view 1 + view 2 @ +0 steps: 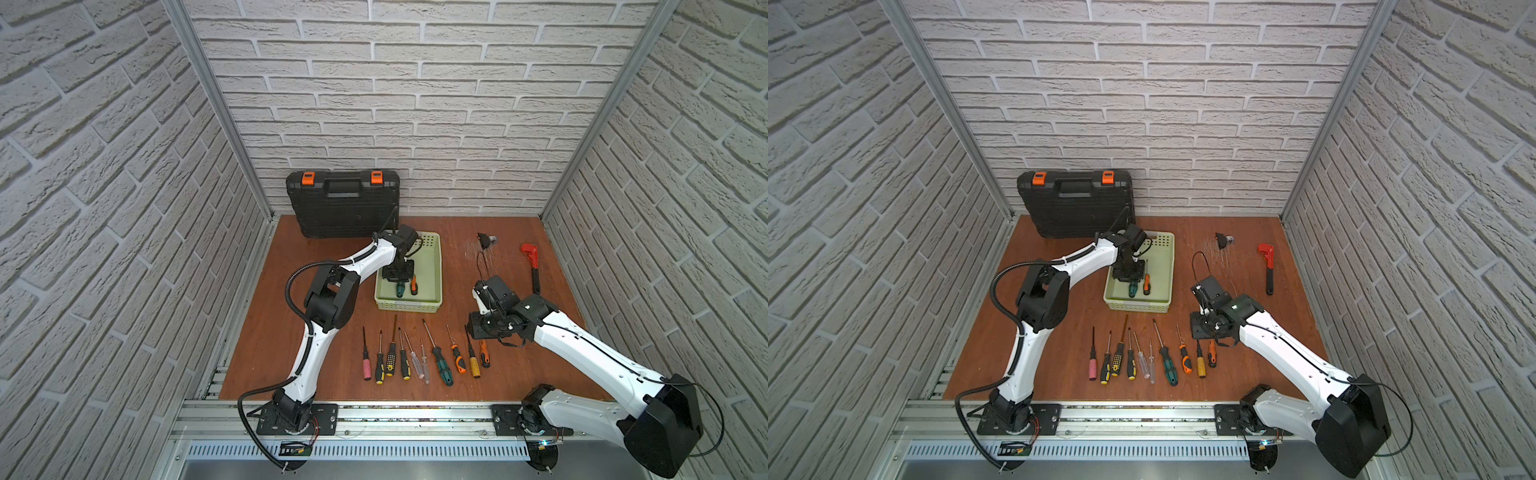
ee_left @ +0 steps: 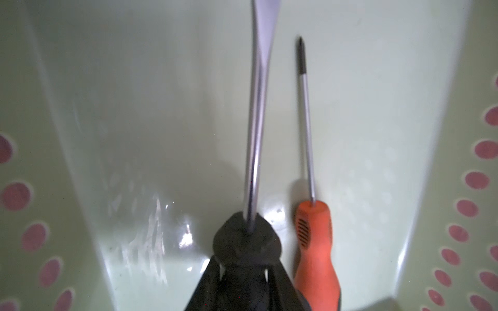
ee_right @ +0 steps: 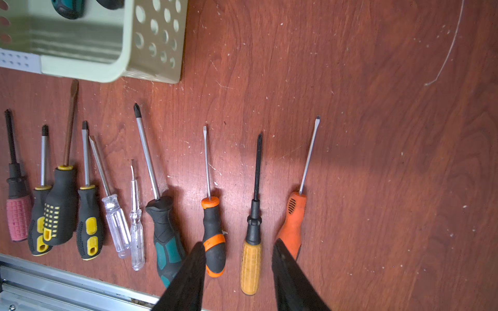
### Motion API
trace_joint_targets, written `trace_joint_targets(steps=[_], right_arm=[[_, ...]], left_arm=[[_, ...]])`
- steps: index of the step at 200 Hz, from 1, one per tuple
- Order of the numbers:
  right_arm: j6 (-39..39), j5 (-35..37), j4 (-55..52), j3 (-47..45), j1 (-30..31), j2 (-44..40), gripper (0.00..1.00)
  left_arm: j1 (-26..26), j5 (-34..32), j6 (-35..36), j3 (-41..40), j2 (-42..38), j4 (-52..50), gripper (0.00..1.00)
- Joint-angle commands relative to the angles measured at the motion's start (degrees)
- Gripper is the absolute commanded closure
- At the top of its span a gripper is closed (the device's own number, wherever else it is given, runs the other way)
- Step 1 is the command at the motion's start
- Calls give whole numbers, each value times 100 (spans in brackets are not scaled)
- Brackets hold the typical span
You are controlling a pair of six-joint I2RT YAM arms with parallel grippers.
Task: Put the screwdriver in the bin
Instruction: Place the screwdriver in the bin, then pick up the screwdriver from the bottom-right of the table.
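The green-and-black screwdriver is ready for my left gripper to release now: the bin's flat bottom lies below it, so it would end beside the orange screwdriver.
The pale green bin stands mid-table. My left gripper reaches down into it, shut on the dark handle of a green-and-black screwdriver. Its shaft points along the bin floor. In the left wrist view the gripper clamps the handle's front end. An orange screwdriver lies in the bin beside it. My right gripper hangs open over the table, astride a yellow-handled screwdriver, touching nothing.
Several screwdrivers lie in a row near the table's front edge. An orange-and-black one and an orange one flank my right fingers. A black toolcase leans on the back wall. A red wrench lies at the right.
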Motion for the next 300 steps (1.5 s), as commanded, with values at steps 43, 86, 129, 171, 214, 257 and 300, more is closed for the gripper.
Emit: trace_joint_targets(steps=[43, 86, 129, 171, 214, 257, 300], right_arm=[[56, 17, 309, -210, -23, 21, 57], [65, 387, 88, -120, -31, 120, 56], [332, 573, 9, -197, -119, 326, 53], [514, 411, 275, -374, -343, 481, 49], [473, 543, 185, -444, -512, 830, 46], [587, 182, 532, -849, -734, 944, 43], [609, 46, 773, -971, -739, 1200, 49]], left_arm=[[-63, -188, -52, -94, -111, 279, 62], [-54, -262, -33, -65, -375, 273, 56], [-37, -305, 2, -379, -1210, 283, 51], [18, -274, 126, -709, -2166, 194, 48], [25, -303, 37, -1467, -3093, 78, 47], [184, -333, -156, -2072, -3706, 250, 48], [338, -240, -152, -2220, -3893, 256, 48]])
